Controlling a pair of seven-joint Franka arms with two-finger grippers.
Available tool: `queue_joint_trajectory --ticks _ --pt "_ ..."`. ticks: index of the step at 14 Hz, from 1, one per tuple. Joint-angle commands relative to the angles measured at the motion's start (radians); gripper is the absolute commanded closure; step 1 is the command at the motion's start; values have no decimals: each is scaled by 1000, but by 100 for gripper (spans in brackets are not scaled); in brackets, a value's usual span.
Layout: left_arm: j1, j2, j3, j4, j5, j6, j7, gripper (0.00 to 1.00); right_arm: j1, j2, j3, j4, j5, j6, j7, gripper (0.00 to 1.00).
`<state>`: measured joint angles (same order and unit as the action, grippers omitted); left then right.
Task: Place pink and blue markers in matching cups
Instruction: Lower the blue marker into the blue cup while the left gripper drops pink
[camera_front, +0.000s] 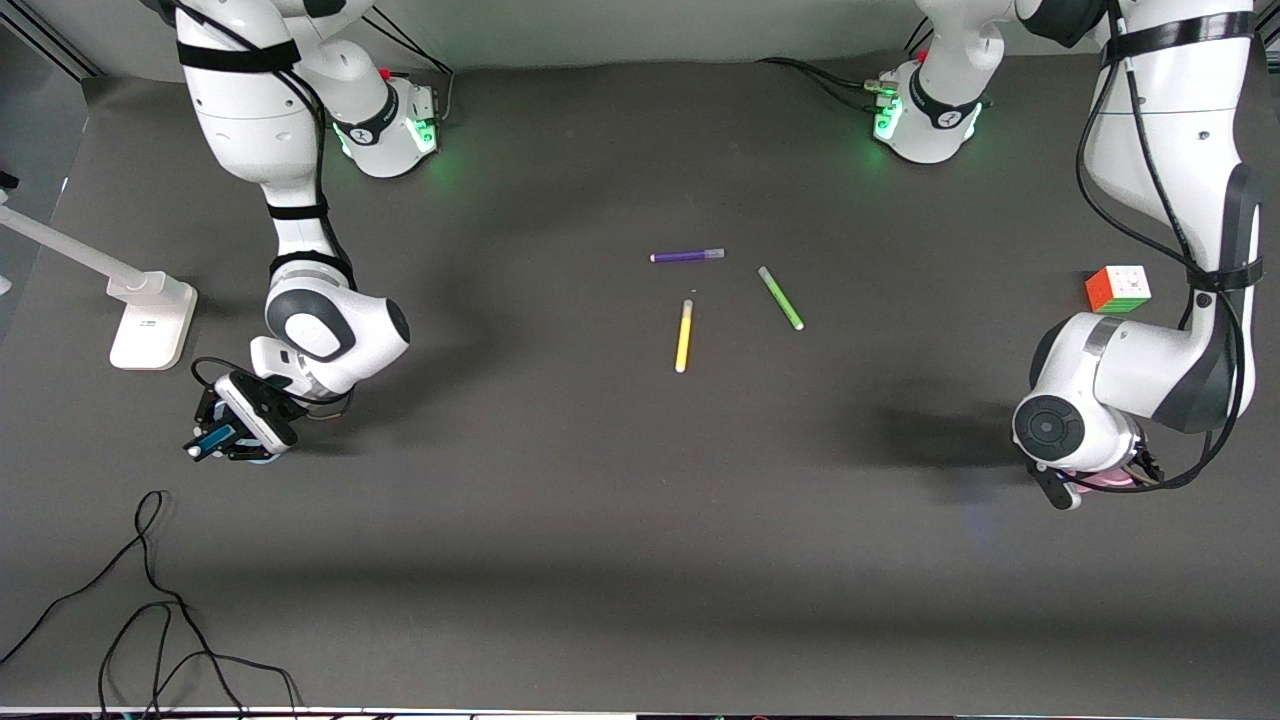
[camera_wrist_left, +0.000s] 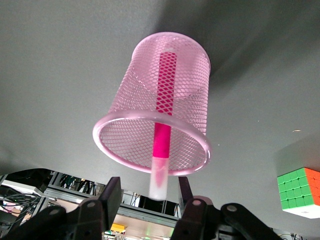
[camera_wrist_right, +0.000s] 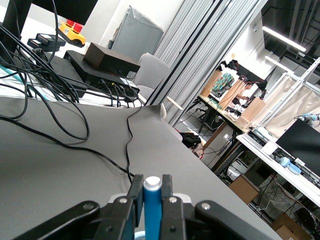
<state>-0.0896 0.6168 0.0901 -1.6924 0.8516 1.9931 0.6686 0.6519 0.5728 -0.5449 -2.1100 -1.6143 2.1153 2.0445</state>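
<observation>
I should let go of the marker with my right gripper now. The blue marker's (camera_front: 217, 439) lower end is low over the pale blue cup (camera_front: 263, 458), so the marker would fall into that cup.
In the left wrist view a pink mesh cup (camera_wrist_left: 165, 95) stands on the dark table, and the pink marker (camera_wrist_left: 162, 140) stands in it with its pale cap sticking out. My left gripper (camera_wrist_left: 149, 187) is open, with one finger on each side of the cap and not touching it. In the front view this gripper (camera_front: 1125, 474) is over the pink cup (camera_front: 1100, 482) at the left arm's end. My right gripper (camera_wrist_right: 151, 181) is shut on the blue marker (camera_wrist_right: 151, 210). In the front view it (camera_front: 215, 440) holds the marker (camera_front: 212, 438) over the pale blue cup (camera_front: 263, 458), which is mostly hidden.
A purple pen (camera_front: 687, 256), a green pen (camera_front: 780, 297) and a yellow pen (camera_front: 684, 335) lie mid-table. A colour cube (camera_front: 1118, 288) sits by the left arm. A white stand (camera_front: 150, 320) and loose black cables (camera_front: 150, 620) are at the right arm's end.
</observation>
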Motion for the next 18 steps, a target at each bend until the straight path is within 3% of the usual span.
queue_joint_trajectory --ticks 1,4,5,8,10,11,12,13,16,18 --pt "-2 1 2 10 20 -2 -9 32 17 7 -7 -4 -33 -28 48 100" --pt "-6 -25 2 46 8 -34 -3 30 14 16 -7 -1 -33 -28 49 100" --pt "-1 -49 -1 71 -3 -63 -3 28 14 22 -6 1 -33 -28 48 79" --pt "1 -179 -1 89 -182 -85 -3 28 14 39 -7 5 -33 -26 39 29" --pt "-2 -251 -4 99 -296 -118 -3 29 14 41 -4 7 -33 -26 20 11" --pt "-1 -285 -4 114 -384 -143 -4 29 14 41 -3 8 -33 -28 4 9" --pt "1 -305 -1 150 -472 -187 -4 22 14 39 -3 14 -32 -28 -35 8" --pt "2 -310 2 207 -539 -260 -4 0 14 32 -3 18 -29 -26 -78 4" --pt "28 -304 2 370 -684 -451 -14 0 5 13 -1 48 5 4 -213 1" --pt "31 -307 0 396 -715 -462 -17 0 2 -20 -1 85 123 66 -381 1"
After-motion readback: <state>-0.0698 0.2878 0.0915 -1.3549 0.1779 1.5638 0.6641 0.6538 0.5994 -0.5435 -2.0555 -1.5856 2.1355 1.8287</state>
